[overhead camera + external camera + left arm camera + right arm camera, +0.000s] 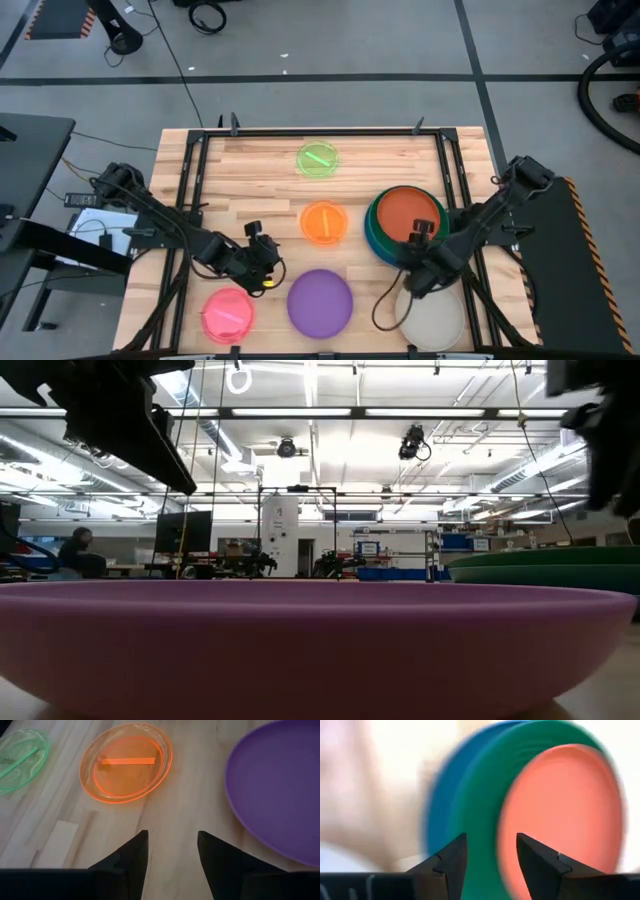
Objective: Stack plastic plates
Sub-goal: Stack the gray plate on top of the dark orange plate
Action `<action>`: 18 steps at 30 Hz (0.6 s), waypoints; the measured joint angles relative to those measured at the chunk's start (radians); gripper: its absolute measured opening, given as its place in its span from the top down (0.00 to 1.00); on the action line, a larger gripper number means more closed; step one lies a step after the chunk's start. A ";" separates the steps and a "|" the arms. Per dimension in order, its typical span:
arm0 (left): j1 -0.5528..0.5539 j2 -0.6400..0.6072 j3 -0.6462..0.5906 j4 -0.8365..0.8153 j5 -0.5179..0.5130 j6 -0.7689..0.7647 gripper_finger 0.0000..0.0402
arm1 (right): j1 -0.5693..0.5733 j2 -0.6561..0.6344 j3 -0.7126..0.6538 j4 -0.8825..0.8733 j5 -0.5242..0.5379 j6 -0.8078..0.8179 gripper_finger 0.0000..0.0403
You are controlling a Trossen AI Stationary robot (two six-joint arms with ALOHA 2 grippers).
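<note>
I will next pick up the beige plate by its rim [407,302] with my right gripper, so it can be added to the red-orange plate's stack [407,212].
In the high view, a red-orange plate [403,208] tops a stack of dark green [372,232], teal and blue plates at the table's right. Lying flat on the table are a lime green plate [318,159], a small orange plate [323,222], a purple plate [320,302], a pink plate [228,314] and a beige plate [435,318]. My left gripper [266,262] [171,851] is open, between the pink and orange plates. My right gripper [418,242] [491,852] is open over the stack's near rim, touching nothing that I can see.
A black frame [195,170] runs along the table's sides. A cable loop [385,310] lies between the purple and beige plates. The purple plate [300,650] fills the low view's foreground, with the stack [545,568] behind it on the right.
</note>
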 joint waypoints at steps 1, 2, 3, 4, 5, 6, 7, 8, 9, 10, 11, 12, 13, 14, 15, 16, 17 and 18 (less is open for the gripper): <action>0.000 0.000 0.000 0.000 0.001 0.000 0.56 | 0.016 -0.012 0.003 0.031 -0.031 0.020 0.55; 0.000 0.000 0.000 0.006 0.001 0.000 0.56 | 0.037 -0.021 0.011 0.067 -0.053 0.042 0.55; 0.000 0.000 0.000 0.013 0.001 0.001 0.56 | 0.059 -0.026 0.019 0.113 -0.072 0.071 0.55; 0.000 0.000 0.000 0.018 0.001 0.006 0.56 | 0.080 -0.026 0.030 0.148 -0.090 0.109 0.55; 0.000 0.000 0.000 0.023 0.001 0.010 0.56 | 0.099 -0.021 0.043 0.173 -0.108 0.143 0.55; 0.000 0.000 0.000 0.027 0.002 0.019 0.56 | 0.117 -0.009 0.059 0.192 -0.132 0.172 0.56; 0.002 0.000 0.000 0.035 0.002 0.024 0.56 | 0.134 0.010 0.078 0.200 -0.162 0.194 0.56; 0.004 0.000 0.000 0.042 0.003 0.026 0.56 | 0.150 0.035 0.098 0.196 -0.189 0.213 0.56; 0.008 0.000 0.000 0.046 0.003 0.027 0.56 | 0.165 0.062 0.118 0.187 -0.210 0.228 0.57; 0.012 0.000 0.000 0.053 0.003 0.027 0.56 | 0.178 0.091 0.137 0.181 -0.231 0.246 0.57; 0.016 0.000 0.000 0.060 0.003 0.027 0.56 | 0.190 0.120 0.158 0.180 -0.255 0.268 0.57; 0.018 0.000 0.000 0.064 0.003 0.027 0.56 | 0.200 0.152 0.181 0.178 -0.280 0.295 0.57; 0.020 0.000 0.000 0.068 0.003 0.027 0.56 | 0.211 0.186 0.206 0.175 -0.304 0.325 0.57; 0.020 0.000 0.000 0.071 0.003 0.027 0.56 | 0.223 0.217 0.230 0.169 -0.327 0.363 0.57; 0.020 0.000 0.000 0.073 0.013 0.026 0.56 | 0.233 0.246 0.257 0.160 -0.349 0.411 0.57; 0.019 0.000 0.000 0.071 0.038 0.024 0.56 | 0.244 0.272 0.285 0.153 -0.366 0.461 0.57; 0.019 0.000 0.000 0.063 0.072 0.016 0.56 | 0.255 0.295 0.314 0.152 -0.375 0.509 0.57; 0.019 0.000 0.000 0.055 0.105 -0.003 0.56 | 0.264 0.315 0.344 0.150 -0.382 0.554 0.58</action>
